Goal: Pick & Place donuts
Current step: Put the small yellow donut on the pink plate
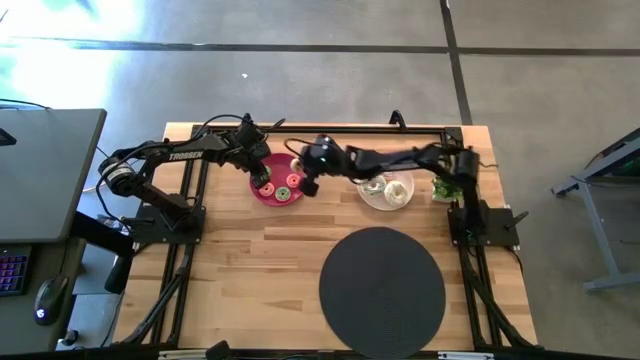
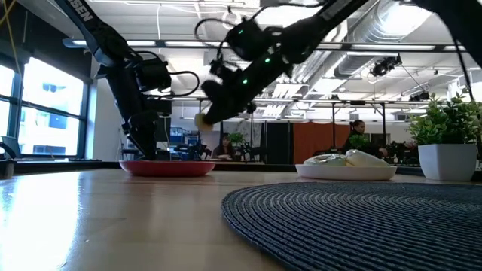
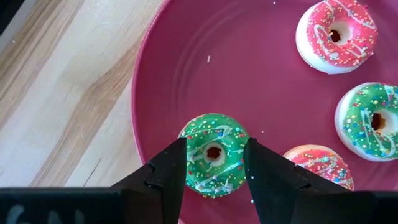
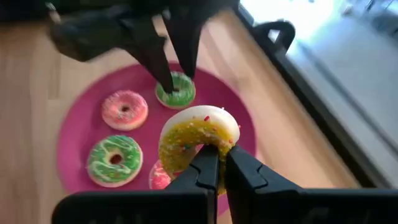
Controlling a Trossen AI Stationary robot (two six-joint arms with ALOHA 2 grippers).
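Observation:
The yellow-frosted donut is high up by the plate's rim. I will lower it toward the open part of the plate before my right gripper lets it go.
A pink plate (image 1: 262, 193) at the table's far middle holds several small donuts. They are a green one (image 3: 214, 140) just below the fingers of my left gripper (image 3: 214, 149), a pink one (image 3: 336, 34), another green one (image 3: 373, 121) and a pink‑orange one (image 3: 317, 165). My left gripper (image 1: 265, 172) is low over the plate, open over the green donut. My right gripper (image 1: 310, 183) reaches in from the right, above the plate's right edge. It is shut on a yellow‑frosted donut (image 4: 196, 134), which also shows in the low view (image 2: 202, 120). My left gripper hovers open over the green donut's two opposite sides (image 3: 193, 155), one finger (image 3: 168, 174) above each. The fingers come from above, pointing down. The donut lies flat on the pink plate, frosting up. My right gripper holds the yellow‑frosted donut by the part of its ring nearest the fingers (image 4: 186, 155), pinched between the two fingers (image 4: 245, 171). One fingertip sits at the hole. The donut stands on edge beyond the fingertips, lifted clear above the pink plate.
A white plate (image 1: 372, 203) with pale items stands right of the pink plate. A potted plant (image 1: 445, 185) is at the far right. A big black woven disc (image 1: 382, 290) covers the near middle. The two grippers are close together over the pink plate.

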